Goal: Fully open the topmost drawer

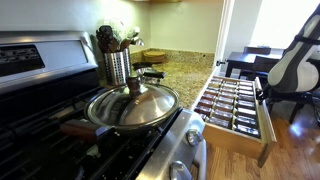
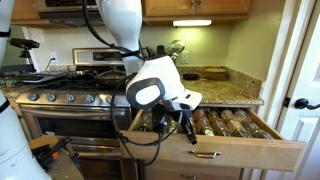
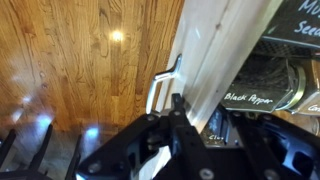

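Note:
I should open my gripper now, because the rows of jars show from the counter's edge to the drawer's front panel between my fingers. The drawer would stay open if I let go now.
The topmost drawer point(image 1: 236, 142) stands pulled far out from under the granite counter, with rows of small dark jars point(image 1: 228, 100) inside; it also shows in an exterior view point(image 2: 235, 154). In the wrist view its white front panel point(image 3: 215, 50) and silver bar handle point(image 3: 160, 88) run diagonally above the wood floor, and jars labelled "Black Pepper" point(image 3: 255, 97) lie behind. My gripper point(image 3: 195, 115) points down over the panel's top edge, one finger on the outer face near the handle, the other side inside the drawer. It is closed on the panel. It also shows in both exterior views point(image 2: 178, 128) point(image 1: 262, 90).
A stove point(image 2: 70, 97) with knobs stands next to the drawer. A lidded steel pan point(image 1: 133, 105) sits on its burners and a utensil holder point(image 1: 117, 65) behind. Wood floor point(image 3: 80, 60) lies in front. A white door point(image 2: 300, 80) stands close beside the drawer.

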Controlling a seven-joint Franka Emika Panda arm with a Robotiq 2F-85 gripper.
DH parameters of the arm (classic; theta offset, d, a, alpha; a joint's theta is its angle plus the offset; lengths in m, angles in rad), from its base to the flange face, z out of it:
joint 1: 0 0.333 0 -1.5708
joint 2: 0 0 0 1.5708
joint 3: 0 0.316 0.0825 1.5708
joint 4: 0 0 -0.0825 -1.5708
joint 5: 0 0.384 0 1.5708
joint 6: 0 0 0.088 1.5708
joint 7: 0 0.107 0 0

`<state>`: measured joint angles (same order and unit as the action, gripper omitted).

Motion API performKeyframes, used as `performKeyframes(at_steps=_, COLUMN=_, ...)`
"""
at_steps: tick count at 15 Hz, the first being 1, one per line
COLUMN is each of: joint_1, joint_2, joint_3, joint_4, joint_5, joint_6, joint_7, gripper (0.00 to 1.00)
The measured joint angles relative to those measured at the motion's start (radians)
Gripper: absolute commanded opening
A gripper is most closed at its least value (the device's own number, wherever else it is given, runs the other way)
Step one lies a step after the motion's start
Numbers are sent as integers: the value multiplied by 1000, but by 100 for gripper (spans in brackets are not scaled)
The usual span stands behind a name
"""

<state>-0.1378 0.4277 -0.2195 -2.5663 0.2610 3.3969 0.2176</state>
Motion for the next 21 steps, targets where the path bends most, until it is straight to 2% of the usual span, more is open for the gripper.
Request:
performKeyframes(at_steps=2, joint_1=-3, joint_2=-1, joint_3=0, joint_4=-4, joint_5=-2, joint_6=5, joint_7=-4, gripper=8)
performKeyframes(at_steps=3, joint_1=-3, joint_2=-1, joint_3=0, joint_4=-5, joint_5=-3, joint_6=7, joint_7=-4, gripper=52)
performKeyframes(at_steps=5, joint_1=-3, joint_2=-1, joint_3=0, joint_4=-5, joint_5=-2, joint_6=7, joint_7=-4, gripper=57)
performKeyframes(at_steps=9, joint_1=-3, joint_2=-1, joint_3=28, joint_4=-6, joint_5=2, joint_6=0, joint_7=2, gripper=82)
performKeyframes(at_steps=12, joint_1=5, joint_2=-1, joint_3=32, joint_4=26, joint_5=6, joint_6=-61, joint_7=7, gripper=100)
performKeyframes(at_steps=15, joint_1=49, joint_2=-6, joint_3=4, joint_4=78, joint_5=16, joint_6=-191, joint_7=11, gripper=100)
performKeyframes(at_steps=18, joint_1=184, joint_2=-10, joint_3=-119, joint_4=143, joint_5=14, joint_6=-390, joint_7=69, gripper=100)
performKeyframes(at_steps=21, joint_1=295, joint_2=-11, joint_3=-222, joint_4=192, joint_5=-50, joint_6=-558, joint_7=178, gripper=100)
